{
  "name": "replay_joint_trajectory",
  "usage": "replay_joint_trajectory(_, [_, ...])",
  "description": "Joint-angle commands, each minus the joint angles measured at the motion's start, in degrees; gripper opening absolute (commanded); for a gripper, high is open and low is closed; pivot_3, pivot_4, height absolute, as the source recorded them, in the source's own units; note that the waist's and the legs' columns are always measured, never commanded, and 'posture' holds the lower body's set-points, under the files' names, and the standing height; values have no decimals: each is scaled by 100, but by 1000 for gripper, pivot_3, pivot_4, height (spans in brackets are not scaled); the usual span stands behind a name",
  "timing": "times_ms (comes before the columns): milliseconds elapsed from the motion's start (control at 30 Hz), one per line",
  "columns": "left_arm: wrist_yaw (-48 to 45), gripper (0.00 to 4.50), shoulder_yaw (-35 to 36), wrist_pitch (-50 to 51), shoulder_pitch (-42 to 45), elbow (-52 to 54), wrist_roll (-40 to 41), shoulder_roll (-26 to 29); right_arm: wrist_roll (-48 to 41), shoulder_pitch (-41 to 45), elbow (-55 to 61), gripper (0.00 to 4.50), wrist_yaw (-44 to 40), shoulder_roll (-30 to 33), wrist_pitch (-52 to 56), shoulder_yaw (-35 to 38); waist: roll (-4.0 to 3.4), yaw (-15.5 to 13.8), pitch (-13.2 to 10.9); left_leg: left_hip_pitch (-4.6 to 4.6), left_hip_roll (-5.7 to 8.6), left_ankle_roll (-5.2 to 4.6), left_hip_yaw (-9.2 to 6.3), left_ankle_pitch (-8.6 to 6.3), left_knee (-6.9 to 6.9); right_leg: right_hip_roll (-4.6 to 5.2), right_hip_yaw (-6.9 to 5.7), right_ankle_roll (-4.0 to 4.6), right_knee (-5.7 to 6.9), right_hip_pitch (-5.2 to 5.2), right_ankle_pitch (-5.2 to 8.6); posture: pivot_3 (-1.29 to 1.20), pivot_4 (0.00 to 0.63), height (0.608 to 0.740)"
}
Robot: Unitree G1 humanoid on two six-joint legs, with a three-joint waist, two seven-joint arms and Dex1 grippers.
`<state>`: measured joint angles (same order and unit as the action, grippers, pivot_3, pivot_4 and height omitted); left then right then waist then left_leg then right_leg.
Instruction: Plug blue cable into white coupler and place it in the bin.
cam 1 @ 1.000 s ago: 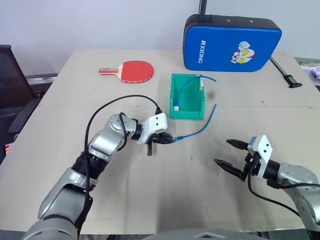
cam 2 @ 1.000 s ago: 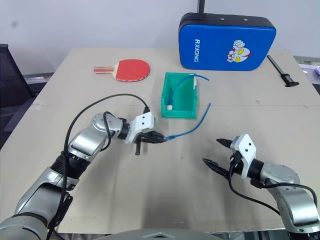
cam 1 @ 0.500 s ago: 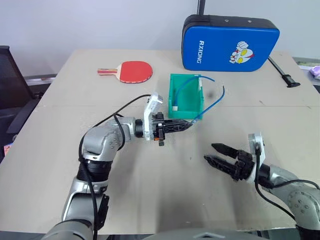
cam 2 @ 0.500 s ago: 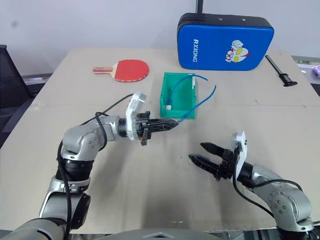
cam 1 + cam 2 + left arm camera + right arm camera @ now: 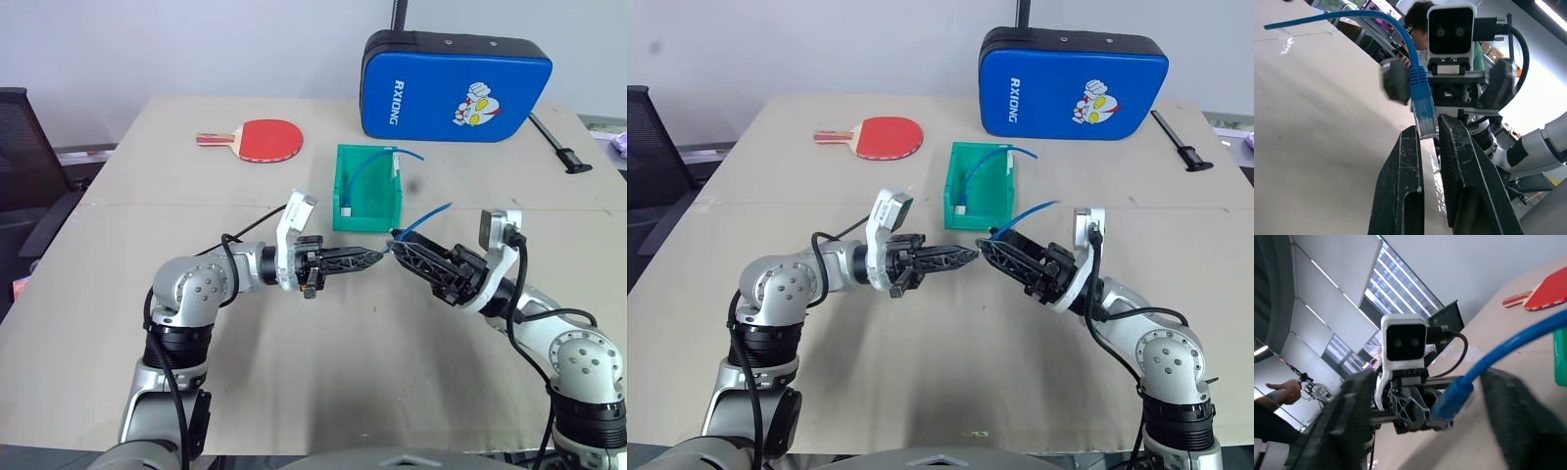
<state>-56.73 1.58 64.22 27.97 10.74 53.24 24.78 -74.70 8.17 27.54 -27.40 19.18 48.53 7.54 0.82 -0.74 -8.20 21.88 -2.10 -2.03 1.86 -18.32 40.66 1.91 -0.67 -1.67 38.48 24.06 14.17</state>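
Observation:
The right gripper grabs the blue cable by the ribbed boot point(image 5: 1453, 395) right behind the clear plug next, because my left gripper's fingers cover the plug.
My left gripper point(image 5: 377, 254) points level toward the right and is shut on the clear plug end point(image 5: 1425, 115) of the blue cable point(image 5: 428, 212). It holds that end above the table, just in front of the green bin point(image 5: 366, 223). From the plug the cable arcs up and away to the right. My right gripper point(image 5: 395, 238) meets the left one tip to tip. Its two fingers point(image 5: 1347, 411) stand apart on either side of the cable near the plug. The white coupler is in the green bin.
Inside the bin lies a second thin blue cable point(image 5: 372, 162). A red paddle point(image 5: 265, 139) lies at the back left, a big blue padded shield point(image 5: 456, 86) stands behind, and a black tool point(image 5: 560, 147) lies at the right.
Both arms rose and turned toward each other. The left gripper lifted the cable's plug end off the table. The right gripper swung left to it, and its fingers narrowed.

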Motion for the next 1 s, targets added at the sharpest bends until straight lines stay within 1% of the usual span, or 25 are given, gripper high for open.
replay_joint_trajectory(33, [-21,0,-16,-91,27,148,129,20,-171,57,196,1339,-30,49,-56,-35,0,2,0,0,0,0,0,0,0,0,0,0,0,0,0,0,150,681])
replay_joint_trajectory(67, [-18,0,-15,-102,28,140,129,22,-160,51,190,1084,-43,57,-58,-50,0,2,0,0,0,0,1,0,0,0,0,0,0,0,0,0,150,681])
replay_joint_trajectory(100, [12,0,2,-107,32,136,140,9,-147,51,179,463,-58,62,-58,-68,0,3,0,0,0,0,2,0,0,0,0,0,0,0,0,0,150,681])
replay_joint_trajectory(167, [38,0,25,-115,39,130,170,6,-128,67,155,19,-75,68,-58,-105,0,4,0,0,0,-1,3,0,0,0,1,0,-1,0,0,0,150,681])
replay_joint_trajectory(300, [97,0,47,-145,0,161,182,-12,-131,105,120,19,-86,66,-64,-157,0,4,0,0,0,-1,3,0,0,-1,1,0,-1,0,0,0,150,681])
replay_joint_trajectory(400, [-90,0,-18,-259,-189,456,197,117,-169,153,74,19,-34,32,-87,-157,0,15,0,0,0,-1,3,-1,0,0,1,0,-1,0,0,0,150,681])
replay_joint_trajectory(433, [-51,971,-3,-277,-241,545,221,124,-181,179,45,0,-33,36,-94,-139,0,20,0,-1,-1,-1,4,0,-1,0,2,0,-2,0,0,0,150,681])
replay_joint_trajectory(500, [236,1886,122,-323,-294,644,222,58,-162,224,-34,0,-103,111,-110,-74,-1,10,-1,0,-2,0,2,0,-2,0,3,0,-3,1,0,0,150,681])
replay_joint_trajectory(567, [597,2802,277,-336,-380,866,221,65,35,256,-158,0,-252,306,-144,14,-1,-2,-1,1,-2,-1,1,0,-2,1,3,0,-4,1,0,0,150,681])
replay_joint_trajectory(600, [742,3329,356,-318,-454,1059,281,108,188,253,-215,0,-373,443,-180,46,0,-5,0,2,-1,-1,1,-1,-1,2,3,0,-5,0,0,0,150,681])
replay_joint_trajectory(633, [886,3455,416,-317,-571,1352,288,200,320,241,-290,0,-516,593,-218,94,0,-2,0,3,0,-1,0,-1,-1,4,4,0,-8,-1,0,0,150,681])
replay_joint_trajectory(700, [1451,3455,686,-467,-887,2131,314,177,532,229,-509,0,-802,893,-328,271,-2,5,-1,5,0,-2,1,-1,-2,4,5,0,-15,-2,0,0,150,681])
replay_joint_trajectory(767, [2034,3455,871,-642,-1171,2743,222,123,599,254,-715,0,-973,1058,-399,435,-1,2,-1,9,-1,-2,2,-1,-7,10,13,-1,-30,-2,-1,0,150,681])
replay_joint_trajectory(800, [2280,3455,836,-889,-1320,3013,-148,147,638,275,-807,0,-1042,1107,-434,491,-1,-1,-1,11,-2,-1,2,-1,-11,12,13,-1,-37,-3,-2,0,150,681])
replay_joint_trajectory(867, [3040,3455,628,-1567,-1581,3307,-1425,251,775,334,-969,0,-1169,1143,-511,536,-1,-5,-1,8,-1,0,0,0,-20,17,12,-1,-40,-5,-2,0,150,681])
replay_joint_trajectory(933, [3602,3455,408,-2254,-1876,3452,-2522,345,965,344,-1108,0,-1261,1156,-567,504,-2,-9,-1,-3,-1,-1,-2,-1,-27,14,12,0,-41,-14,-2,0,150,681])
replay_joint_trajectory(1000, [4238,3455,296,-2852,-2506,3671,-3482,259,1300,349,-1204,0,-1437,1189,-655,328,-4,8,0,-5,-3,-1,-4,-1,-29,9,12,3,-40,-15,-2,0,150,681])
